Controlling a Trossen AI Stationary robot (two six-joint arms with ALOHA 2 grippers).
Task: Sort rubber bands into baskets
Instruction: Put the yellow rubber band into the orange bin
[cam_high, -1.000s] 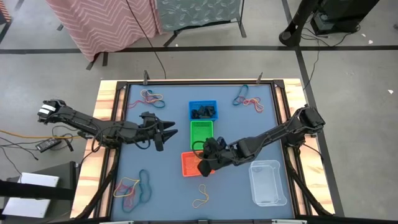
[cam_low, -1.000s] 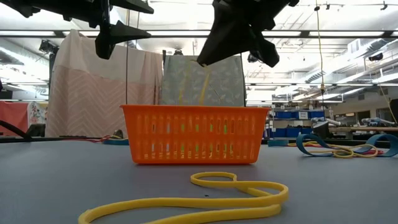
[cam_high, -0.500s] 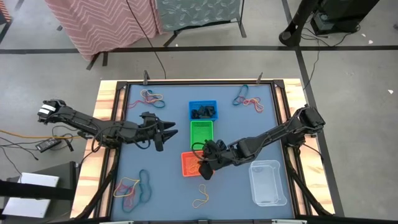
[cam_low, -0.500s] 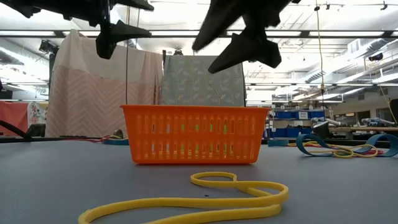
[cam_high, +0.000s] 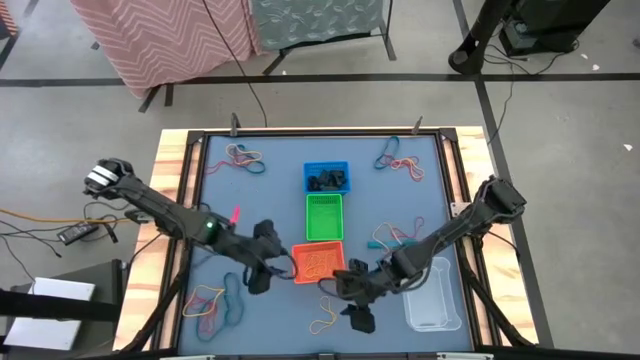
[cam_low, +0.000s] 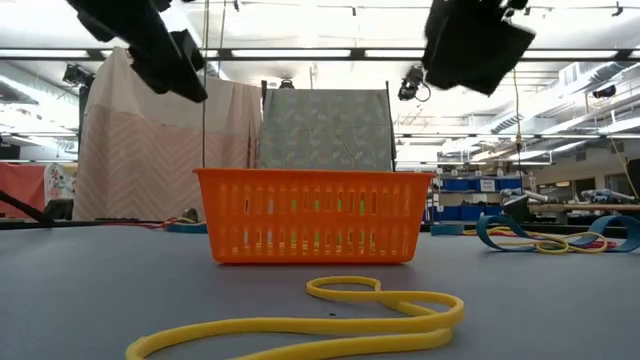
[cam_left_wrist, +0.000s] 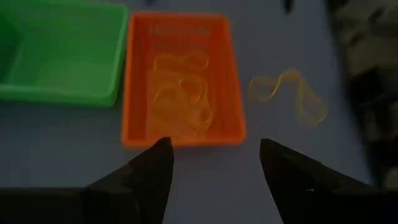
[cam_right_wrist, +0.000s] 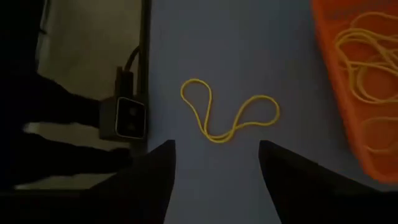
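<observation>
My right gripper picks up the yellow band by its looped strand (cam_high: 325, 320) next, to sort it into the orange basket (cam_high: 318, 262).
The orange basket (cam_high: 318, 262) stands mid-table with several yellow rubber bands (cam_left_wrist: 180, 87) lying in it. Beyond it stand the green basket (cam_high: 323, 217) and the blue basket (cam_high: 327, 178), which holds black bands. A clear tub (cam_high: 432, 295) sits near the right front. One yellow band (cam_right_wrist: 227, 116) lies flat on the table (cam_high: 270, 190) near the front edge. My right gripper (cam_high: 357, 316) hovers open just right of that band, above the table. My left gripper (cam_high: 268, 268) hovers open left of the orange basket, pointing at it.
Loose bands lie in clusters at the far left (cam_high: 243, 155), far right (cam_high: 398, 155), near left (cam_high: 215, 302) and right of the green basket (cam_high: 395, 238). A small camera box (cam_right_wrist: 130, 118) sits at the table's near edge.
My right gripper has opened over the orange basket, and the yellow band that hung from it is gone from its fingers. It has then gone toward the table's near edge, to the loose yellow band. My left gripper has moved right and nearer, to the orange basket's left side.
</observation>
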